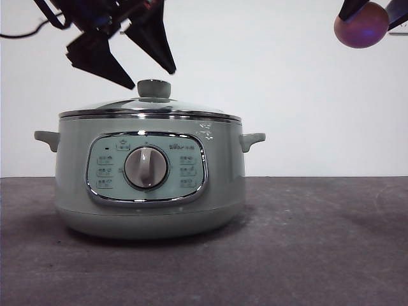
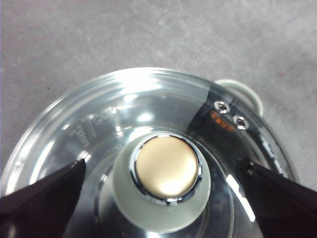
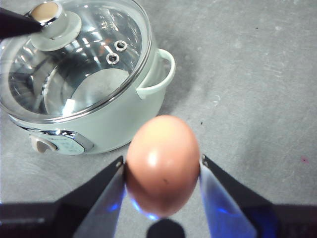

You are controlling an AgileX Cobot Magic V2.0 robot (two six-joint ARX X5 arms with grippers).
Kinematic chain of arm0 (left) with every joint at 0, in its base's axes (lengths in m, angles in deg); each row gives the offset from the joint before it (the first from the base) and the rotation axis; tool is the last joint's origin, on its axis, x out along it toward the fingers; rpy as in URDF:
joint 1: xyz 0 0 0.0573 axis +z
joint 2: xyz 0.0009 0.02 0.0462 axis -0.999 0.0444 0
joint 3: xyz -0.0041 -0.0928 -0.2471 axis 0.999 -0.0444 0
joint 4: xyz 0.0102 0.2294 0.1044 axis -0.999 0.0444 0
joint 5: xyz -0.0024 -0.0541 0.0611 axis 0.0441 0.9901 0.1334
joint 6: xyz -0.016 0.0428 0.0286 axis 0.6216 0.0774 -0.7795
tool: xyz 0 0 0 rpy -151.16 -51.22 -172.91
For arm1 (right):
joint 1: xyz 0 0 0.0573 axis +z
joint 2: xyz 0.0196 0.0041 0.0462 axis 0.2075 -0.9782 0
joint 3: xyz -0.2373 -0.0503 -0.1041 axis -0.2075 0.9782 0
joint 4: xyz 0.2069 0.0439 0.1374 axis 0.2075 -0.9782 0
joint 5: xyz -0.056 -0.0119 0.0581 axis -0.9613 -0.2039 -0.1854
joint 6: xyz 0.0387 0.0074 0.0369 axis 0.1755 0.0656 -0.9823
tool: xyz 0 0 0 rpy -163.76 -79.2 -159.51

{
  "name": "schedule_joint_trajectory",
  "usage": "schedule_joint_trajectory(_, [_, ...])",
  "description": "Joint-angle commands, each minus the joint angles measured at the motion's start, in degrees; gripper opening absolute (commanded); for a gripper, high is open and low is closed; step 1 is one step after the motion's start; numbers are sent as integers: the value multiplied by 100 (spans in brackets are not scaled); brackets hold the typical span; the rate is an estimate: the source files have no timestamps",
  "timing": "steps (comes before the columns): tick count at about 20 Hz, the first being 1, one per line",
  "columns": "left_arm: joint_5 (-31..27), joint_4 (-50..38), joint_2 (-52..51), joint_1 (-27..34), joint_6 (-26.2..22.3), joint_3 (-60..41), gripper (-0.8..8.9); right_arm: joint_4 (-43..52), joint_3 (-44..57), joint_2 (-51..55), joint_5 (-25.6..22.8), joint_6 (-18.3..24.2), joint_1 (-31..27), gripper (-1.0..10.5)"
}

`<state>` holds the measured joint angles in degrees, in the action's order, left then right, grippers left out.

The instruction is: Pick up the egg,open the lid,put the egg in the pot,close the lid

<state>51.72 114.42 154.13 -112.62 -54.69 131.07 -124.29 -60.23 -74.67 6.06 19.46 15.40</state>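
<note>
My left gripper picks up the glass lid by its pale green knob next, to open the pot for the egg (image 1: 361, 25).
The pale green pot (image 1: 150, 178) stands on the table with the glass lid (image 1: 150, 109) shut on it. My left gripper (image 1: 131, 60) hangs open just above the lid's knob (image 1: 153, 88); in the left wrist view the knob (image 2: 167, 181) lies between the two jaws, not touched. My right gripper (image 3: 161, 166) is shut on the brown-orange egg (image 3: 162, 163) and holds it high in the air to the right of the pot; in the front view the egg (image 1: 361, 25) shows at the top right corner. The pot (image 3: 99, 124) and lid (image 3: 74, 64) also show in the right wrist view.
The dark grey table (image 1: 319, 242) stretches to the right of the pot. The pot's side handles (image 1: 252, 140) stick out on both sides. A white wall stands behind.
</note>
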Motion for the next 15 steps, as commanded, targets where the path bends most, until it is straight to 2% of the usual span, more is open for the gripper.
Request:
schedule_joint_trajectory(1, [-129,-46,107,-31,0,20,562,35,20,11,11,28,7,-12])
schedule_joint_trajectory(7, [-289,-37,389,-59,4,20,560,90,20,11,9,28,7,-12])
schedule_joint_trajectory(10, [-302,-77,424,-138,4,20,399,85,20,11,7,33,7,-12])
schedule_joint_trajectory(14, [-304,-127,422,-151,7,22,351,81,20,11,2,33,7,-12])
schedule_joint_trajectory(15, [-304,-70,413,-151,7,22,298,81,20,11,-2,35,7,-12])
